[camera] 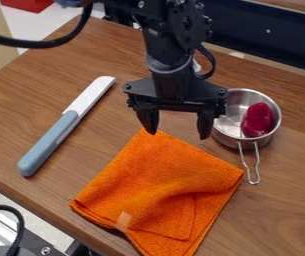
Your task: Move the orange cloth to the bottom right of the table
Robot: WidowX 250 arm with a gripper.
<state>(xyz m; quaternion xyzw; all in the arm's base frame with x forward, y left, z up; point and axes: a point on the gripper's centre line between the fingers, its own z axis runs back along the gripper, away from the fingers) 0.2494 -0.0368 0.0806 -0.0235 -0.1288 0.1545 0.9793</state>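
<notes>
The gripper closes and presses down on the middle of the orange cloth (pixel 161 185) next, to drag the cloth to the bottom right of the table.
My gripper (pixel 177 132) hangs over the middle of the table, its two fingers spread wide with nothing between them. Just below it in the view lies the folded orange cloth (pixel 161 185), its top corner close by the left finger. The cloth reaches down to the bottom edge of the view, with a raised fold across its right part and a small light tag near its lower left. Whether the fingertips touch the cloth, I cannot tell.
A metal pot (pixel 231 131) holding a dark red object (pixel 257 120) stands right of the gripper, its wire handle (pixel 250 167) beside the cloth's right corner. A knife (pixel 64 126) with a blue-grey handle lies at the left. The wooden table's (pixel 41 197) front edge runs along the lower left.
</notes>
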